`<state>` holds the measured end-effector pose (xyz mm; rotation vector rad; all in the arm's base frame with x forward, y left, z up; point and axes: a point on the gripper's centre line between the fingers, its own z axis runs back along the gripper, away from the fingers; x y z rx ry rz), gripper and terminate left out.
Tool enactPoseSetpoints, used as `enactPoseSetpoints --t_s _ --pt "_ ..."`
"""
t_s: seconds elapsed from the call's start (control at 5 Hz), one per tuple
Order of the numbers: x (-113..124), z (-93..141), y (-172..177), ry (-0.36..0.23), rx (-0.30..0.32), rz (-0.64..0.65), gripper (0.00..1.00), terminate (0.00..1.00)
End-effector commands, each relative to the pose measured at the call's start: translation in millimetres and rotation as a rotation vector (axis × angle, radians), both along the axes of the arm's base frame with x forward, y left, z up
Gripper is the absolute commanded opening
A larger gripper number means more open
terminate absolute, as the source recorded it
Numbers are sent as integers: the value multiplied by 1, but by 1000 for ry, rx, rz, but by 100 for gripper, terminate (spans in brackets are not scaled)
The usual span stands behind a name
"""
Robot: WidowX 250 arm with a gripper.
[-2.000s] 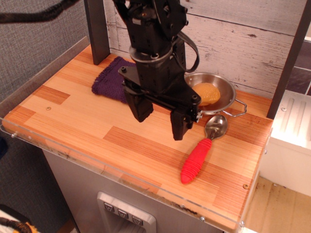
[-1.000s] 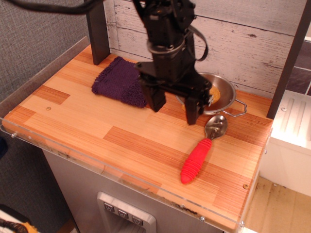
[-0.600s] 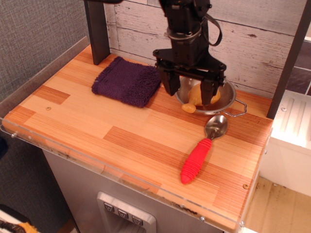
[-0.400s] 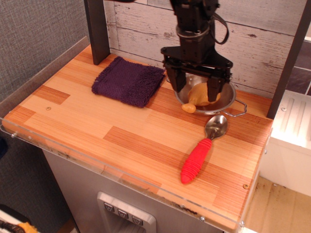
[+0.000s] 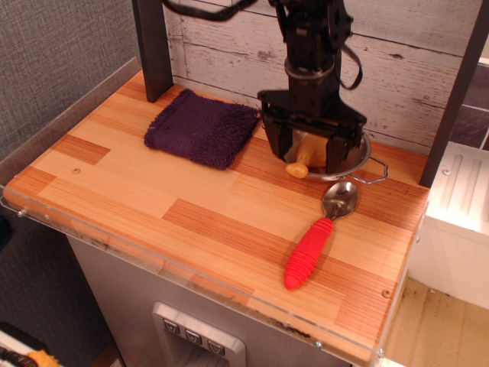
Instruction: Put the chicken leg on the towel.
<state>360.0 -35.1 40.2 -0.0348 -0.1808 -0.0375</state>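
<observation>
The chicken leg has its narrow stem beside the knob. My gripper will next grab the chicken leg there to lay it on the purple towel (image 5: 200, 128).
The orange-tan chicken leg (image 5: 303, 155) lies in the steel bowl (image 5: 362, 156) at the back right, its narrow knob sticking out over the bowl's front-left rim. My black gripper (image 5: 307, 155) is lowered over the bowl, open, with one finger on each side of the chicken leg. I cannot tell whether the fingers touch it. The dark purple knitted towel (image 5: 200, 128) lies flat on the wooden counter to the left of the bowl, nothing on it.
A metal spoon with a red handle (image 5: 308, 252) lies in front of the bowl, its scoop near the bowl's rim. A dark post (image 5: 151, 46) stands at the back left. A white plank wall runs along the back. The counter's front edge has a clear plastic lip.
My gripper has moved from the middle of the counter back and right to the bowl, uncovering the towel, and has come down around the chicken leg.
</observation>
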Motion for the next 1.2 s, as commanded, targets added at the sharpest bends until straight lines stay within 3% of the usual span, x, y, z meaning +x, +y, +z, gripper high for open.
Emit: enactPoseSetpoints --t_s 0.0,0.2,0.4,0.6,1.0 --pt "-1 -5 4 -1 16 -6 100 0" --pt "-1 -4 6 -13 9 -10 100 0" --pt "-1 1 7 -32 -5 -14 0 0" --pt "-1 9 5 -45 -9 -31 0 0" --pt "1 52 7 -144 -26 -82 0 0"
